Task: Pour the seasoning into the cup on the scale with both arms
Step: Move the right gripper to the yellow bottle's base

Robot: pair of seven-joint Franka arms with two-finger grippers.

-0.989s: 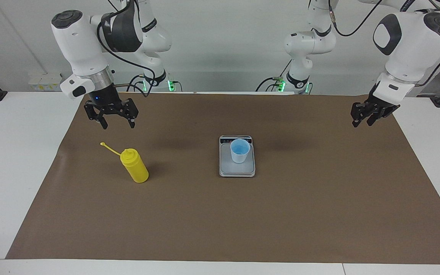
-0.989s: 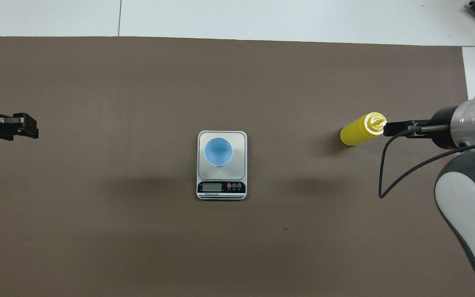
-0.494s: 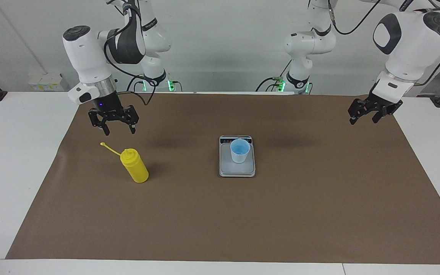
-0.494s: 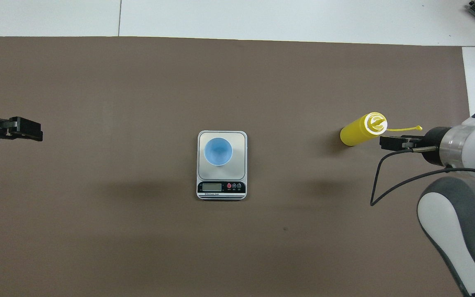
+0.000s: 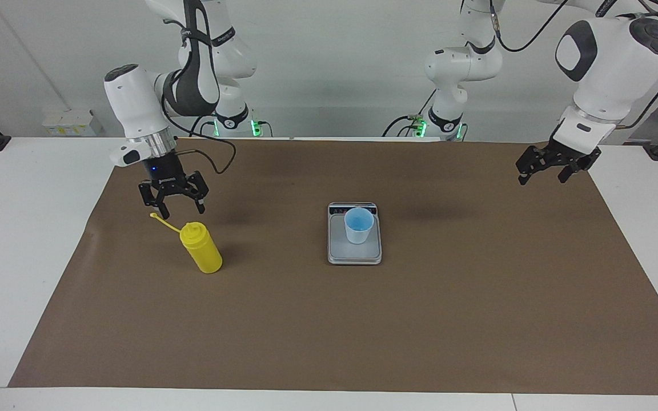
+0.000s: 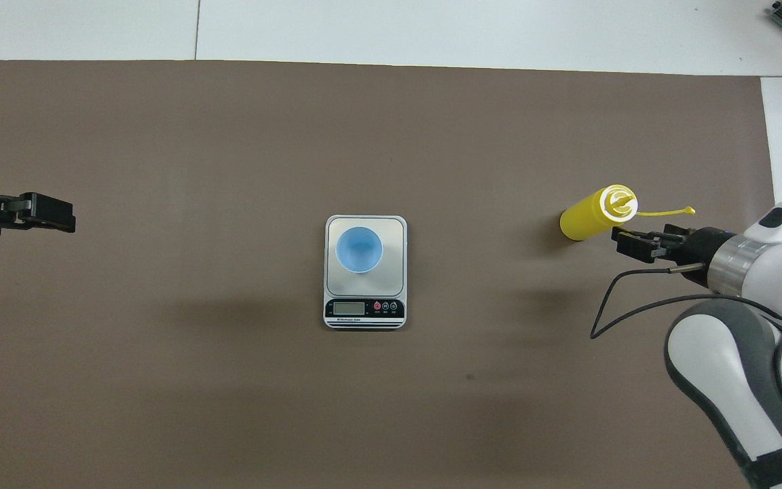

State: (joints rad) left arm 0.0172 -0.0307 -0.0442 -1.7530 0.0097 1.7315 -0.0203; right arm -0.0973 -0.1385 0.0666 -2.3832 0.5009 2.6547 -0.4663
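I should keep the yellow bottle's nozzle (image 6: 665, 212) free to pour seasoning into the cup, so next I should grab the bottle by its middle (image 6: 586, 216) with my right gripper.
The yellow seasoning bottle (image 5: 201, 248) stands on the brown mat toward the right arm's end, its cap strap (image 5: 163, 220) sticking out sideways; it also shows in the overhead view (image 6: 584, 217). My right gripper (image 5: 181, 212) is open and hangs beside the strap, on the robots' side of it, near the bottle's nozzle, touching nothing. The light-blue cup (image 5: 358, 225) stands upright on the grey scale (image 5: 340, 251) at the mat's middle; the overhead view shows the cup (image 6: 359, 249) and the scale (image 6: 394, 231). My left gripper (image 5: 540, 178) is open and empty over the mat's edge at the left arm's end (image 6: 58, 219).
A brown mat (image 5: 329, 331) covers most of the white table (image 5: 32, 240). A black cable (image 6: 608, 305) loops from the right wrist above the mat. The scale's dark display strip (image 6: 364, 309) faces the robots.
My right gripper has come down and moved in toward the bottle's top. My left gripper has shifted slightly toward the middle. Bottle, cup and scale have not moved.
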